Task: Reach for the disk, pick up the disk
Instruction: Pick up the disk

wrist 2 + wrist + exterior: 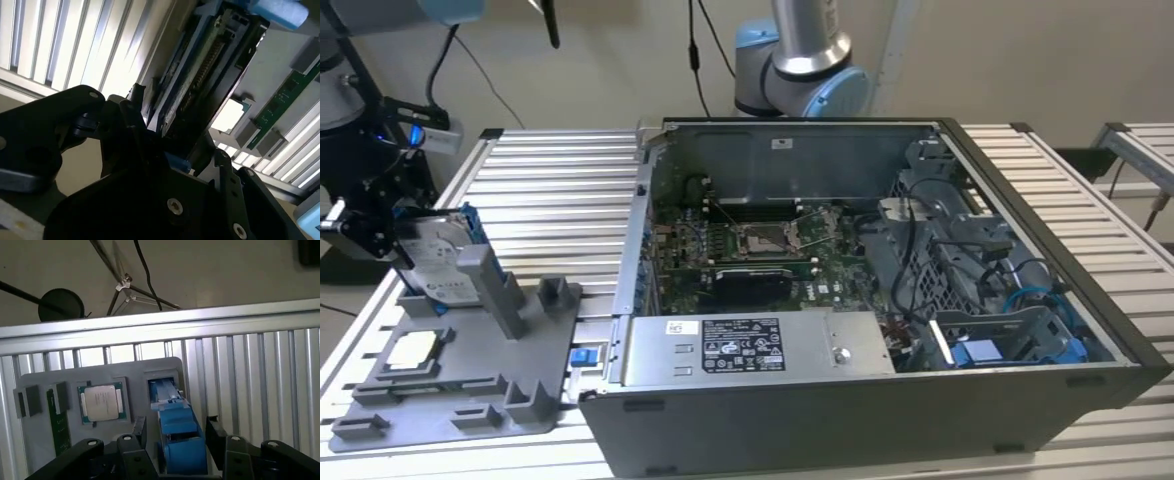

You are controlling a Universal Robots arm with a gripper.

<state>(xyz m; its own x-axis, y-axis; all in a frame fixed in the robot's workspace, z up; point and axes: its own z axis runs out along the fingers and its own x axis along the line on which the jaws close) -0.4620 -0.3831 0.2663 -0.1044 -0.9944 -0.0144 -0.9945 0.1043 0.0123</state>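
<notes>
The fixture's slot encloses the disk's lower end. My gripper should grab the disk by the blue bar at the disk's loose upper end.
The disk stands on edge in a slot of the grey fixture plate at the exterior view's left, its white label and blue rails showing. My gripper reaches it from the exterior view's left side. In the first wrist view the disk's blue rail runs edge-on between my two black fingers, with a narrow gap on one side and almost none on the other; the gripper is open around it. The second wrist view shows the disk's underside between the same fingers.
A white-topped square chip and a green memory stick lie in the fixture beside the disk. A large open computer case stands to the exterior view's right on the slatted metal table. The arm's base rises behind the case.
</notes>
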